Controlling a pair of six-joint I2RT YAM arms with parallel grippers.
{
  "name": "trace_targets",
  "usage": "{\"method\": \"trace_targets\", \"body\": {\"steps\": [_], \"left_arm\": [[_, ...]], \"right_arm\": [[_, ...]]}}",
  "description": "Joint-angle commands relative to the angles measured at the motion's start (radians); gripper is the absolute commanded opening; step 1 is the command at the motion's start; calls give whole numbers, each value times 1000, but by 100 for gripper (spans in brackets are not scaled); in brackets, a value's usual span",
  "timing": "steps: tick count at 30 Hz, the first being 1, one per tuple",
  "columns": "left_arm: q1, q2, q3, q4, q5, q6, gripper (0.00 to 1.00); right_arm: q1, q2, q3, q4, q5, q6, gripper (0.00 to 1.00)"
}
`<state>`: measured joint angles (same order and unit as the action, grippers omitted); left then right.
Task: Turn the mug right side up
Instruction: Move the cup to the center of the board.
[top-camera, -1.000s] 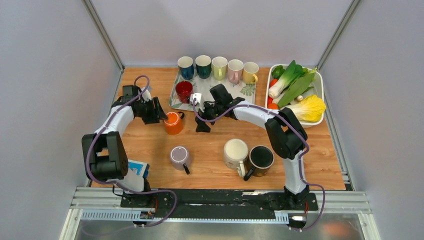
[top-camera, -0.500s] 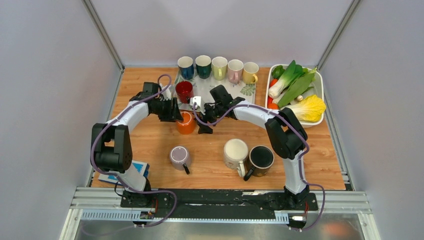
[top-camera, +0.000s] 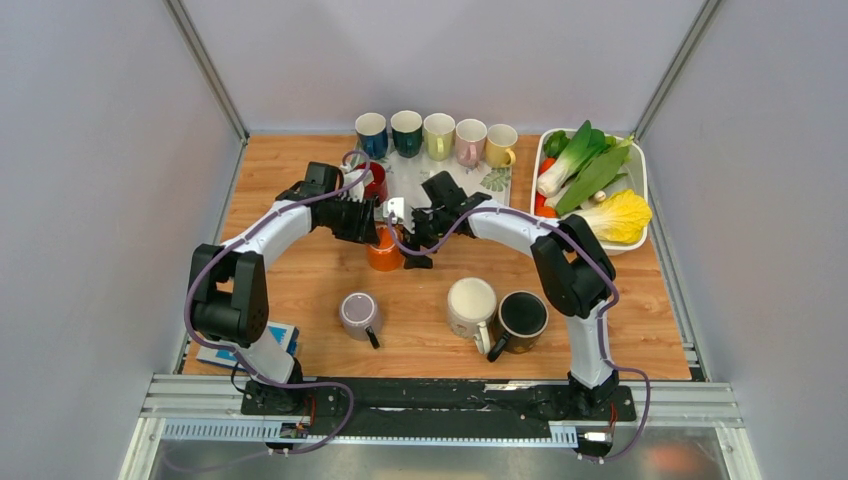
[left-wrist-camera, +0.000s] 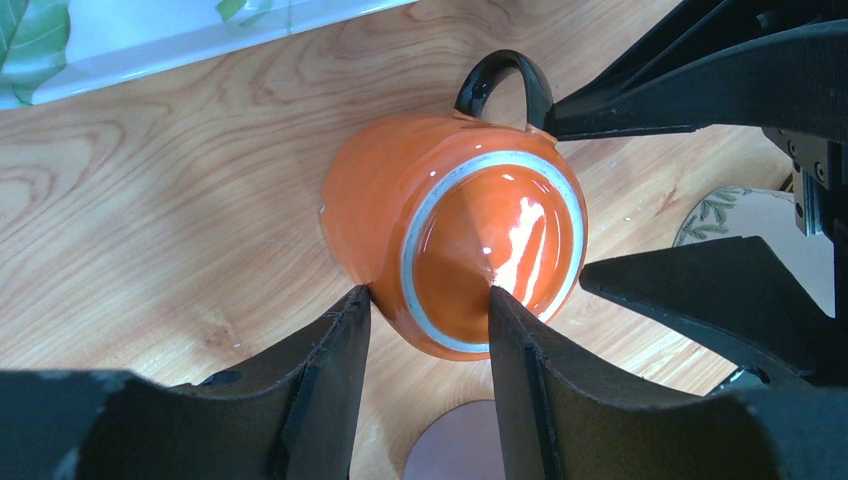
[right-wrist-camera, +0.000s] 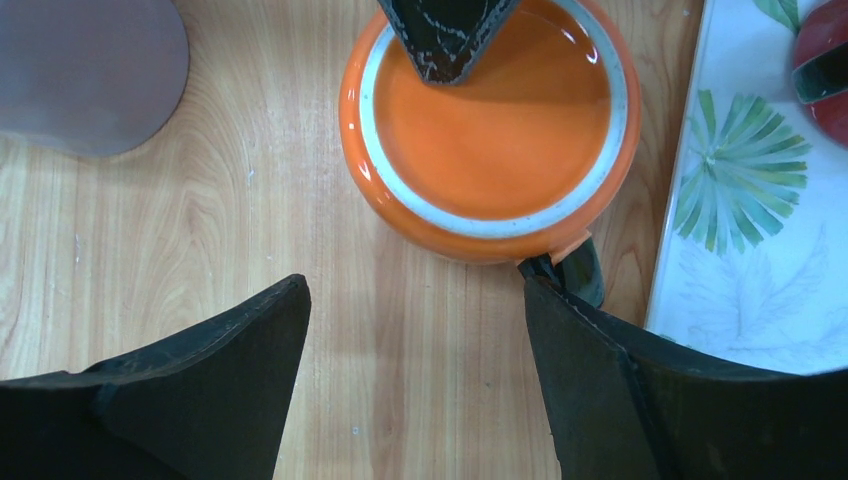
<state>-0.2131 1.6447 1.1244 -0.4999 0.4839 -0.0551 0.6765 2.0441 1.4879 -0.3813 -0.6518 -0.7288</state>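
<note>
My right gripper grabs the orange mug by its black handle (right-wrist-camera: 585, 270) next, since this leaves the mug's body free for turning it right side up.
The orange mug (top-camera: 384, 255) stands upside down on the wooden table, just in front of the tray. Its ringed base (left-wrist-camera: 495, 245) faces up and its black handle (left-wrist-camera: 500, 80) points towards the right arm. My left gripper (left-wrist-camera: 428, 293) is open and pushes against the mug's bottom corner: one finger (left-wrist-camera: 340, 350) presses the side wall, the other (left-wrist-camera: 515, 340) rests on the base. My right gripper (right-wrist-camera: 410, 300) is open on the mug's (right-wrist-camera: 490, 130) far side. Its right finger (right-wrist-camera: 600, 360) touches the handle (right-wrist-camera: 585, 270). In the top view both grippers, left (top-camera: 366, 222) and right (top-camera: 416, 250), flank the mug.
A purple mug (top-camera: 358, 312), a cream mug (top-camera: 471, 303) and a black mug (top-camera: 522, 315) stand nearer the arms. The leaf-print tray (top-camera: 490, 182) holds a red mug (top-camera: 374, 182) and several upright mugs. A white bin of vegetables (top-camera: 640, 170) sits at the right.
My left gripper has travelled right along the tray's front edge, and the orange mug has moved right with it to the right gripper. The left jaws have narrowed a little. The right arm barely moved.
</note>
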Motion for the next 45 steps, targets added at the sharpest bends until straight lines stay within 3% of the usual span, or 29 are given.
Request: {"method": "trace_targets", "body": {"steps": [1,4,9,22,33,40,45], "left_arm": [[-11,18,26,-5,-35,51,53],[-11,14,31,0,-34,45,53],[-11,-13,67,-20,-35,66,55],[11,-168,121,-84,-123,116,62],[69,-241,104,-92,-168,96,62],[74,-236,82,-76,-161,68,62],[74,-247,79,-75,-171,63,62]], "right_arm": [[-30,-37,73,-96,-53,-115,83],[-48,-61,80,-175,-107,-190,83],[-51,-59,74,-165,-105,-207,81],[-45,114,222,-98,-38,-194,82],[23,30,64,-123,-61,-249,67],[33,44,42,-65,-20,-149,66],[35,87,55,58,29,58,63]]}}
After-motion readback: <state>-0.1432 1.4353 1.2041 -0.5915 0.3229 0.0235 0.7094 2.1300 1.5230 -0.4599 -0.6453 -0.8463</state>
